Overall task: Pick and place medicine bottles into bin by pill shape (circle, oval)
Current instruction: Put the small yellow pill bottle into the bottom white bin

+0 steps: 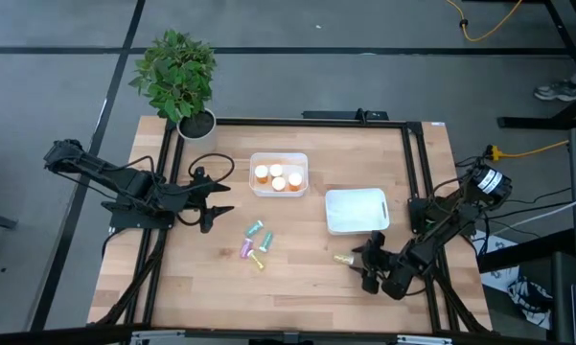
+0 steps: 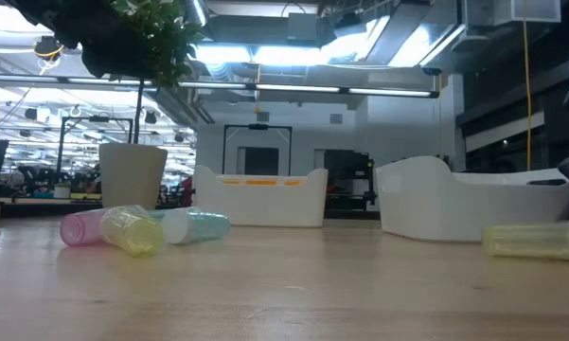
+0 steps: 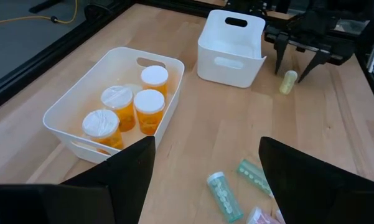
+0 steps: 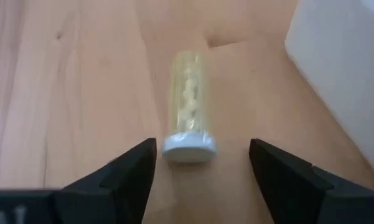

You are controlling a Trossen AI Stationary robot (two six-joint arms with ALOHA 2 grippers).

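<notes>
My right gripper should close on the cap now, because its fingers are level with the white cap (image 4: 189,147) of the yellow bottle (image 4: 188,96).
A pale yellow medicine bottle (image 4: 188,106) lies on its side on the wood near the table's front right, white cap (image 4: 188,148) toward my right gripper (image 4: 202,165). That gripper is open. Its fingers stand on either side of the cap end with a gap on both sides. From above, the bottle (image 1: 343,259) lies just left of my right gripper (image 1: 366,264). Several pastel bottles (image 1: 257,242) lie loose at the table's middle. Orange bottles with white caps stand in the far bin (image 1: 279,174). My left gripper (image 1: 218,201) hangs open over the table's left part.
A white bin (image 1: 357,210) stands just beyond the yellow bottle, its wall (image 4: 342,62) close to my right gripper's side. A potted plant (image 1: 179,81) stands at the far left corner. Black frame rails run along the table's left and right edges.
</notes>
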